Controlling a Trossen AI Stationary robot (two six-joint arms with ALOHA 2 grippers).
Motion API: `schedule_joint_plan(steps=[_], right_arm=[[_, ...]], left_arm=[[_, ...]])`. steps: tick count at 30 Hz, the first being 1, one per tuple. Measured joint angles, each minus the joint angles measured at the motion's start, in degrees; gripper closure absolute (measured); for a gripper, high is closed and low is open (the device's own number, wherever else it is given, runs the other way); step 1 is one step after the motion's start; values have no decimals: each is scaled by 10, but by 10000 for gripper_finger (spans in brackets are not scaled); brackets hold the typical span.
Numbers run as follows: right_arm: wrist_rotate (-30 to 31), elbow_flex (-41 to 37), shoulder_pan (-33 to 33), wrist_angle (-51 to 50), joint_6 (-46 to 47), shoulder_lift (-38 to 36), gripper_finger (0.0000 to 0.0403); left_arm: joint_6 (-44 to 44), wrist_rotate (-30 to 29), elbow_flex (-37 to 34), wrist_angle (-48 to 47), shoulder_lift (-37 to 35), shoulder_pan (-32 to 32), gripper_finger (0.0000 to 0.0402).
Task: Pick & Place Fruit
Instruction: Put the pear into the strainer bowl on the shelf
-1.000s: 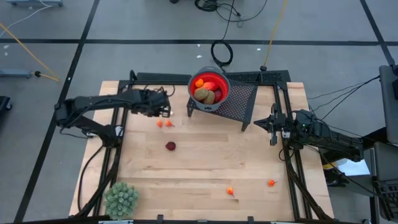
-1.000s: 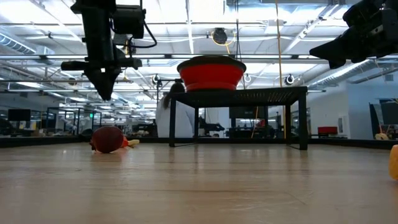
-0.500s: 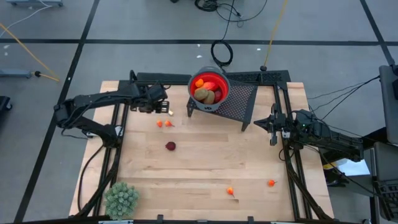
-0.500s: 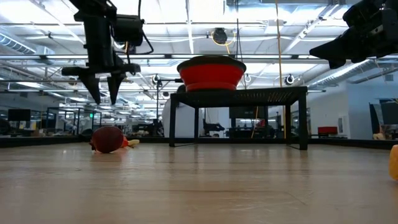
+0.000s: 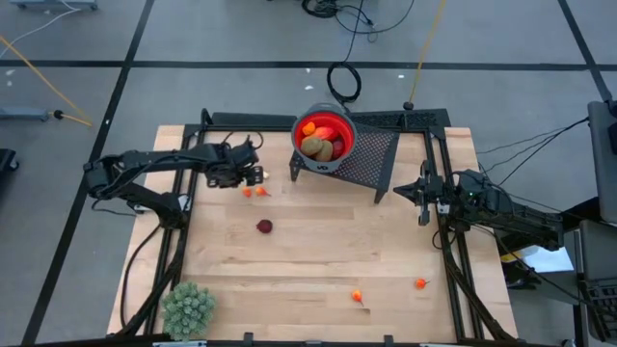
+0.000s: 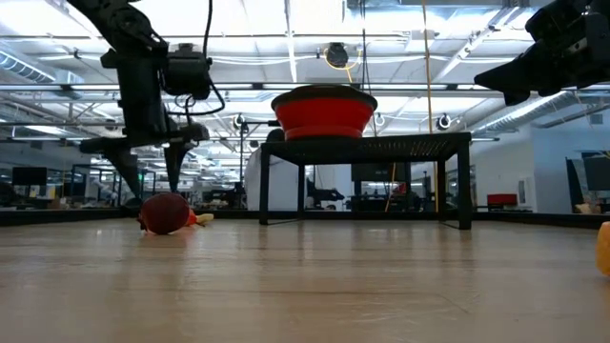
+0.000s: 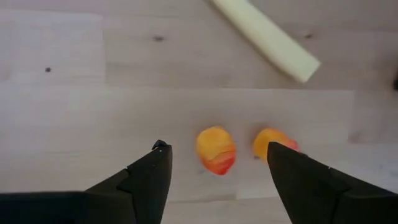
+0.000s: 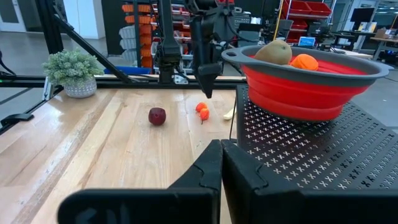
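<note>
My left gripper's fingers are above the fruit in the left wrist view, so it comes down, before it closes on the orange fruit [image 7: 216, 150].
Two tiny orange fruit pieces [image 5: 254, 192] lie on the wooden table, left of the black mesh stand [image 5: 371, 159]. My left gripper [image 7: 216, 148] hovers open just above them, pointing down. One piece [image 7: 216, 155] lies between its fingers; the other [image 7: 268, 139] sits by one fingertip. A dark red round fruit [image 5: 264, 226] rests nearer the table's middle. The red bowl [image 5: 339, 125] on the stand holds two brown kiwis and an orange fruit. My right gripper [image 8: 221, 158] waits shut at the table's right side, level with the bowl.
A pale yellow stick [image 7: 264, 37] lies just beyond the orange pieces. A pale green spiky plant ball [image 5: 188, 308] stands at the near left corner. Two more orange pieces [image 5: 357, 296] [image 5: 420, 283] lie near the front right. Black frame rails run along both table sides.
My left gripper has come down toward the two orange pieces, shifting slightly toward the table's near edge. Its fingers have opened from shut to wide apart. The fruits have not moved.
</note>
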Motion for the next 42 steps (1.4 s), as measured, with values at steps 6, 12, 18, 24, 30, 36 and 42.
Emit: schedule_joint_plan(steps=[6,12,18,24,30,36,42], right_arm=[[2,0,0,0,0,0,403],[2,0,0,0,0,0,403],[2,0,0,0,0,0,403],[2,0,0,4,16,0,403],[2,0,0,5,59,0,403],[2,0,0,5,59,0,403],[2,0,0,5,45,0,403]], left_arm=[[-15,1,-22,10,0,0,139],[-30,8,-41,39,0,-12,140],[-33,-3,-42,44,23,-27,140],[-37,-3,-42,65,64,-35,140],[-37,-5,-42,68,77,-35,140],[-37,-21,-41,68,79,-36,140],[-37,-27,-41,67,79,-35,162]])
